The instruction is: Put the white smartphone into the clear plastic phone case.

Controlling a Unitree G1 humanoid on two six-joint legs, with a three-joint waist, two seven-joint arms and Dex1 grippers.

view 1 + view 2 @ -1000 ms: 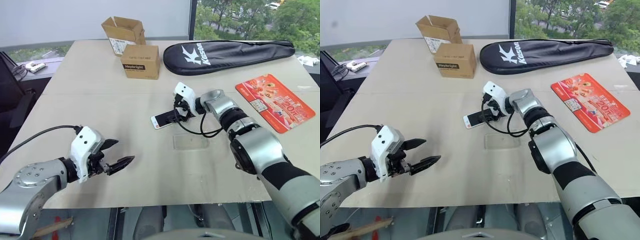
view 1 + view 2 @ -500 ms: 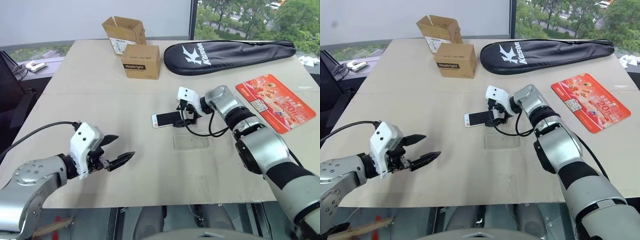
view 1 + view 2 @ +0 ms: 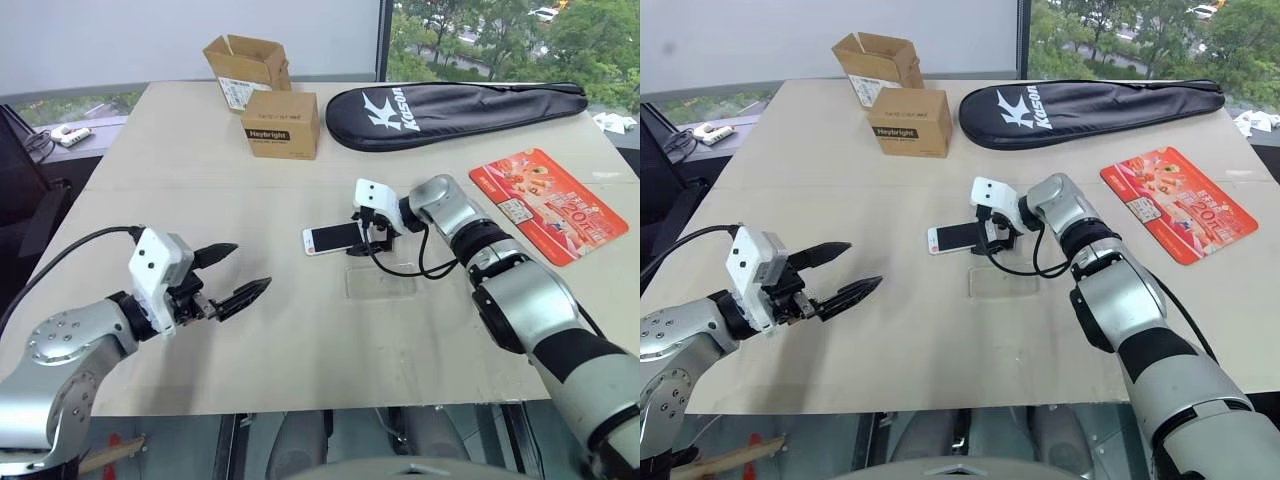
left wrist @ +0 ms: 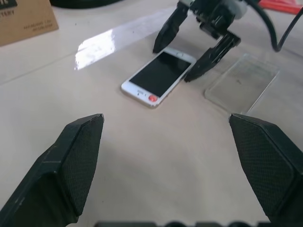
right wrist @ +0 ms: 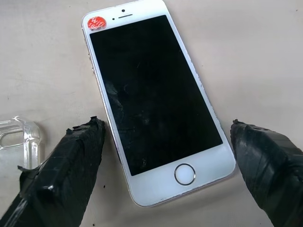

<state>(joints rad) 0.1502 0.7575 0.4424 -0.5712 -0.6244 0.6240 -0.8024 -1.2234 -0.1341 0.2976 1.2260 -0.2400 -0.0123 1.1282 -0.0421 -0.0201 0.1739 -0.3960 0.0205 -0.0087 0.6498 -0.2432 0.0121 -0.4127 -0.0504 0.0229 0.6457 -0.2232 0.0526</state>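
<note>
The phone should go into the white smartphone's clear case (image 5: 16, 142), so my right gripper should grab the phone by its home-button end (image 5: 184, 174).
The white smartphone (image 3: 332, 238) lies screen up in the middle of the table, a red sticker at its far end (image 5: 97, 22). My right gripper (image 3: 370, 236) is open and straddles its home-button end, one black finger (image 5: 71, 161) close to one long edge, the other finger (image 5: 265, 156) a little off the opposite edge. The clear plastic phone case (image 3: 381, 283) lies flat just nearer to me than the phone, apart from it; its glossy corner (image 5: 21, 137) and whole outline (image 4: 241, 82) show. My left gripper (image 3: 250, 266) hovers open and empty at the near left, pointing toward the phone.
Two cardboard boxes (image 3: 280, 123) (image 3: 247, 62) stand at the back. A black racket bag (image 3: 460, 100) lies at the back right, an orange-red printed packet (image 3: 548, 203) at the right. A black cable (image 3: 400, 268) loops from my right wrist over the case's far edge.
My right wrist has rolled over the phone, which now lies straighter than a second ago. My left gripper has risen a little and points more level. Both stay open.
</note>
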